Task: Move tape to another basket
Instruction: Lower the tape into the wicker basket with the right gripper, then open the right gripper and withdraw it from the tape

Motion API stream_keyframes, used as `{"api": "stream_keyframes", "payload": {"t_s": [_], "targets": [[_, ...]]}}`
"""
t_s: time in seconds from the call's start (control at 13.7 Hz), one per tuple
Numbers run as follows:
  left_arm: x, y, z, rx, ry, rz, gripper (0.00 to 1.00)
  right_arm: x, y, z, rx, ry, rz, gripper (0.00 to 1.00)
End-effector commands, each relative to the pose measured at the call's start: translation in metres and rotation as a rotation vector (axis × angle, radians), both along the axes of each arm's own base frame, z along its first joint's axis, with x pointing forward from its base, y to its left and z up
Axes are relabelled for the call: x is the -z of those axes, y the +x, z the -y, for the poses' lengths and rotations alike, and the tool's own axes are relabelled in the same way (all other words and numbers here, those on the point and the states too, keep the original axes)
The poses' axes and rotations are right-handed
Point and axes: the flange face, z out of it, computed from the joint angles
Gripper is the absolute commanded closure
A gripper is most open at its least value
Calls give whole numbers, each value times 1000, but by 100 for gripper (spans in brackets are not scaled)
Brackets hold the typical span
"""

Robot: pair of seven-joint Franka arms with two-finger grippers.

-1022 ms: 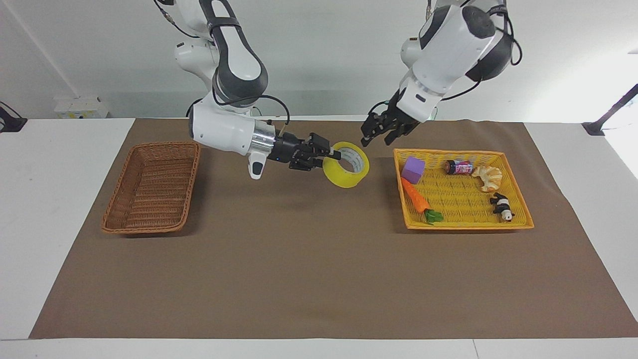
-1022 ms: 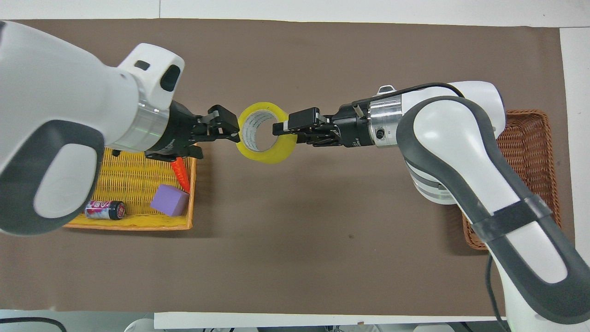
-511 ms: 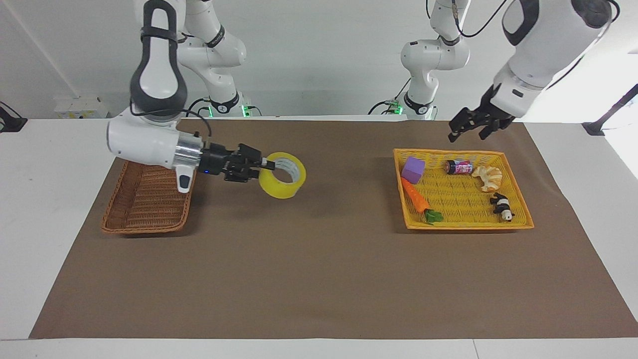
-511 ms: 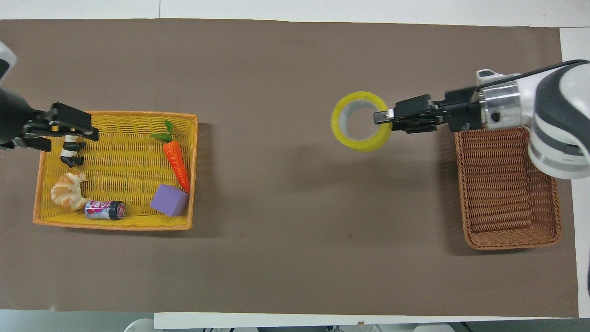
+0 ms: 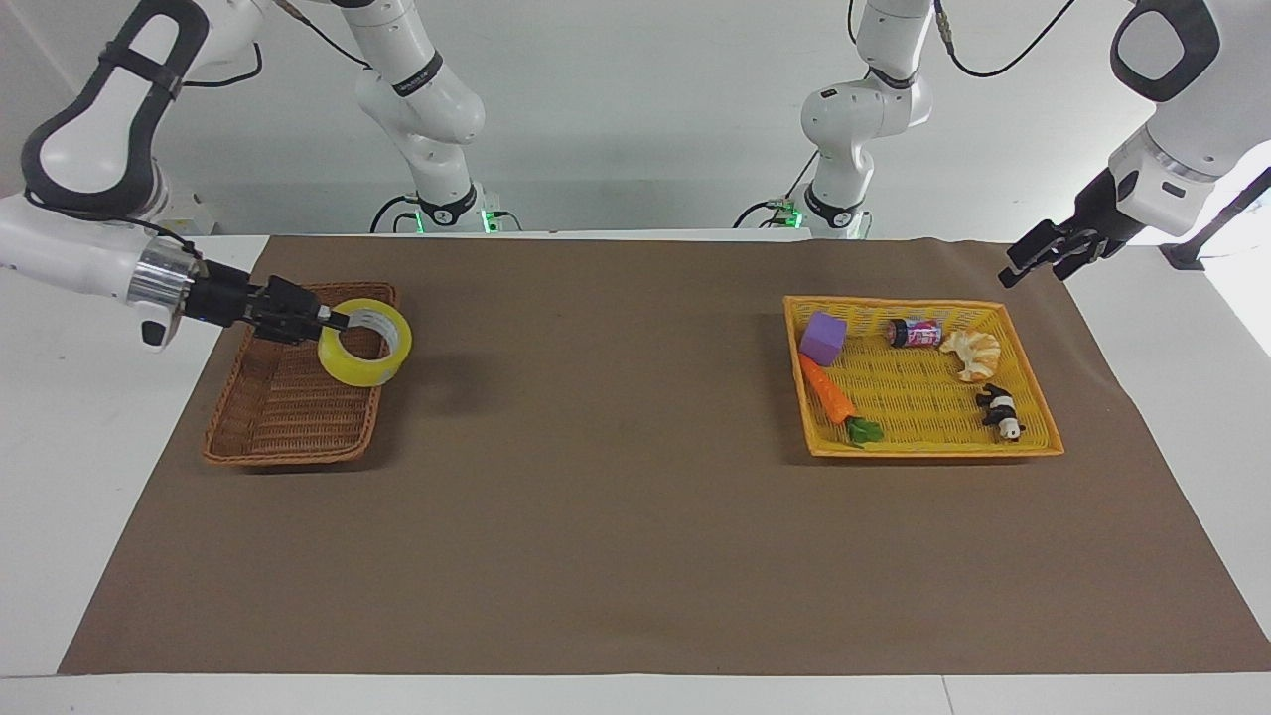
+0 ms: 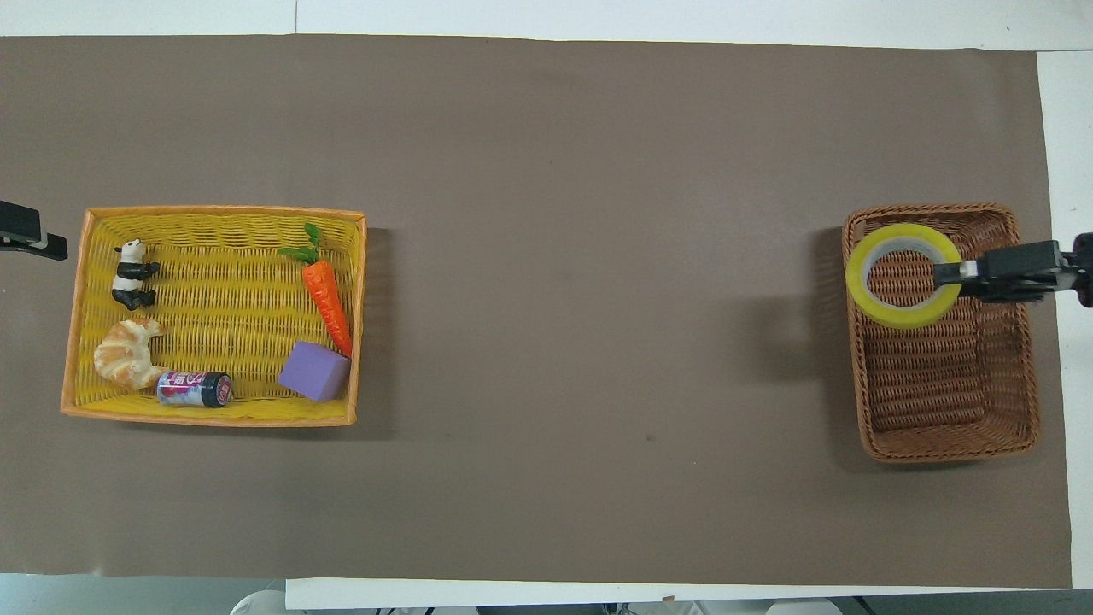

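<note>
My right gripper should keep holding the yellow tape (image 6: 872,301), high above the dark brown wicker basket, until the tape is lower.
The tape (image 5: 362,373) is a yellow roll with a white core. My right gripper (image 5: 333,321) is shut on its rim and holds it in the air, over the dark brown wicker basket (image 5: 288,457) at the right arm's end of the table. In the overhead view the tape (image 6: 897,318) hangs over the basket (image 6: 948,448) near the side that faces the table's middle, with the right gripper (image 6: 943,275) beside it. The basket holds nothing else. My left gripper (image 5: 1033,260) is open and empty, raised over the brown mat's corner at the left arm's end.
A yellow-orange woven tray (image 5: 923,452) at the left arm's end holds a purple block (image 5: 823,338), a toy carrot (image 5: 829,392), a small can (image 5: 914,333), a croissant (image 5: 973,353) and a toy panda (image 5: 1001,410). A brown mat (image 5: 616,516) covers the table.
My right gripper has carried the tape from over the middle of the table to over the brown basket. My left gripper has drawn away, out past the yellow tray.
</note>
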Motion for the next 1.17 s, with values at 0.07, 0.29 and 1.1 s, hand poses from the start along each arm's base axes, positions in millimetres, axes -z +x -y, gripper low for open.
{"api": "stream_keyframes", "payload": {"t_s": [0.07,0.29,1.1], "targets": [[0,-5,9,16,18,-7,1,48,-23,41,-93,-11,30,100],[0,-4,7,13,19,-4,1,67,-27,48,-130,-54,19,100],[-8,11,18,46,77,97,1,110,-32,56,-232,-137,75,100]]}}
